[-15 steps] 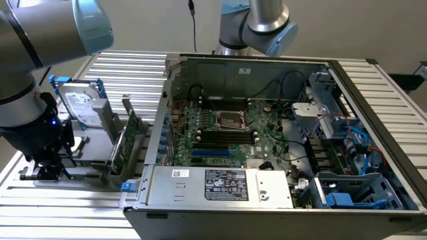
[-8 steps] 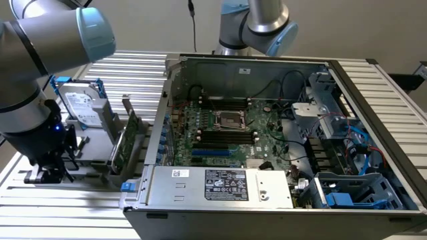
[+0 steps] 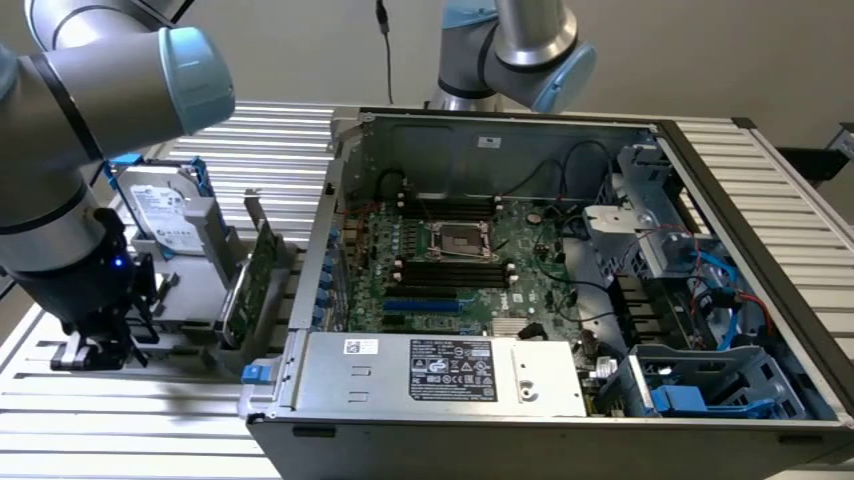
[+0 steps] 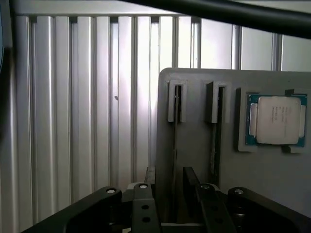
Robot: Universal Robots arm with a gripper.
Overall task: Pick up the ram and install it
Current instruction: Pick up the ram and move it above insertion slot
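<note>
My gripper grabs the ram by the bare middle of its upper edge next, since the holder's slotted post wraps the end of the ram.
In the wrist view a grey holder has two narrow slots. A ram stick stands on edge in one slot, seen as a thin dark line. A second ram stick stands in the neighbouring slot. My gripper is open, with one dark finger on either side of the first stick and not pressing on it. In the exterior view my gripper hangs low over the holder, at the exterior view's left of the open computer case. The motherboard's black memory slots lie beside the processor socket.
A processor chip lies in a recess of the holder beside the sticks. A silver hard drive with blue rails and a green expansion card stand upright between my arm and the case. A second arm stands behind the case.
</note>
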